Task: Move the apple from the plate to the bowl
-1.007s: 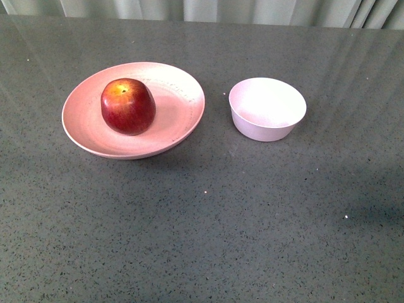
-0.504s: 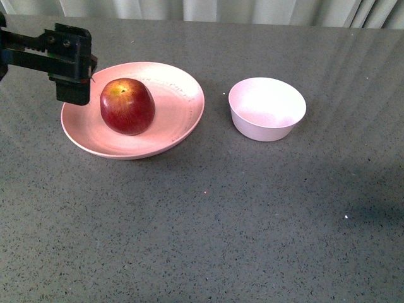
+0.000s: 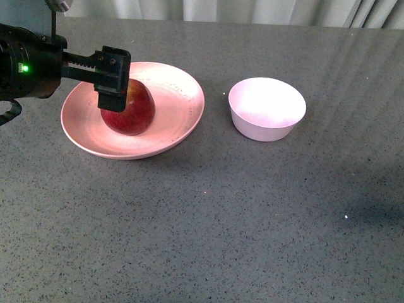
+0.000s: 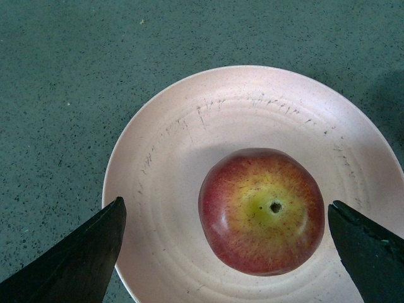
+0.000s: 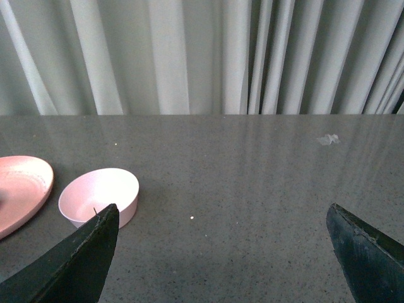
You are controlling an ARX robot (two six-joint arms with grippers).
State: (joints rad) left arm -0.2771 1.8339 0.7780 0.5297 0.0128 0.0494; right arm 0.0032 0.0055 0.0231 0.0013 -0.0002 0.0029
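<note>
My left gripper will grab the dark red apple around its rounded body (image 3: 129, 117) next. Then it can move the apple into the bowl (image 3: 267, 108).
The dark red apple (image 3: 136, 111) sits on the pale pink plate (image 3: 180, 95) at the left of the grey table. My left gripper (image 3: 113, 79) is open and hovers just above the apple, partly hiding it. In the left wrist view the apple (image 4: 262, 209), with its yellow patch, lies between my open left gripper's (image 4: 226, 218) two fingers, on the plate (image 4: 170, 158). The small pinkish-white bowl (image 3: 267, 108) stands empty to the right of the plate. My right gripper (image 5: 221, 221) is open and empty; its view shows the bowl (image 5: 99, 196) and the plate's edge (image 5: 22, 183).
Pale curtains (image 5: 189, 57) hang behind the table's far edge. A small scrap (image 5: 328, 139) lies on the grey tabletop (image 3: 252, 221) far from the bowl.
My left arm has come in from the left and moved right, from beside the plate to over the apple. The apple, plate and bowl have not moved.
</note>
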